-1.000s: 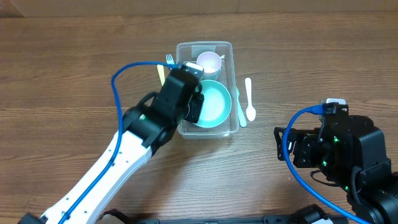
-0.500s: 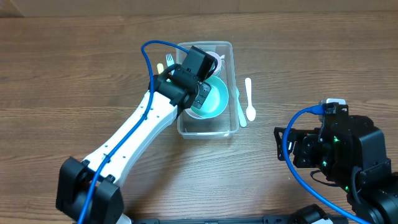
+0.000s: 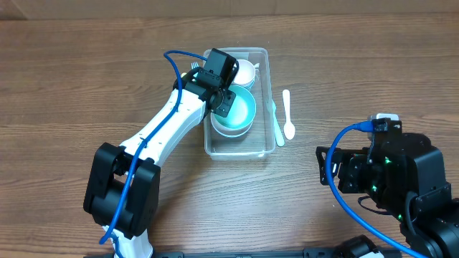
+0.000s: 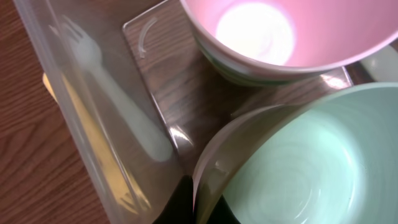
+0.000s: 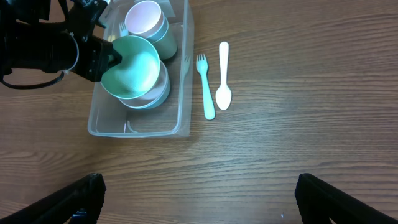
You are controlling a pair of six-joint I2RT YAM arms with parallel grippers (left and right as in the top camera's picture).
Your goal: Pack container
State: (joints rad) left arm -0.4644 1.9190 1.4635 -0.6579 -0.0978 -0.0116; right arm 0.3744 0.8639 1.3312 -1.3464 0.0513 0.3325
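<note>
The light-green bowl's lower side is already inside the lower bowl's rim [image 3: 228,135] [image 4: 214,144], so it is now time for my left gripper to let go of the light-green bowl.
The clear container [image 3: 241,151] [image 5: 138,127] stands mid-table. My left gripper [image 3: 221,100] [image 4: 199,206] is shut on the rim of a light-green bowl [image 3: 239,112] [image 4: 311,162] [image 5: 134,67]. It holds the bowl tilted inside the container, above another bowl [image 5: 155,94]. A pink-lined cup [image 3: 244,70] [image 4: 280,31] [image 5: 145,18] sits at the container's far end. My right gripper [image 5: 199,202] hangs open over bare wood at the table's right, well away from the container.
A teal fork [image 3: 275,123] [image 5: 204,87] and a white spoon [image 3: 287,115] [image 5: 222,78] lie on the table just right of the container. A light-blue fork [image 4: 118,102] and a yellow utensil [image 4: 93,146] lie against its left wall.
The left arm has stretched further toward the far end of the container, carrying the green bowl with it. The right arm has not moved.
</note>
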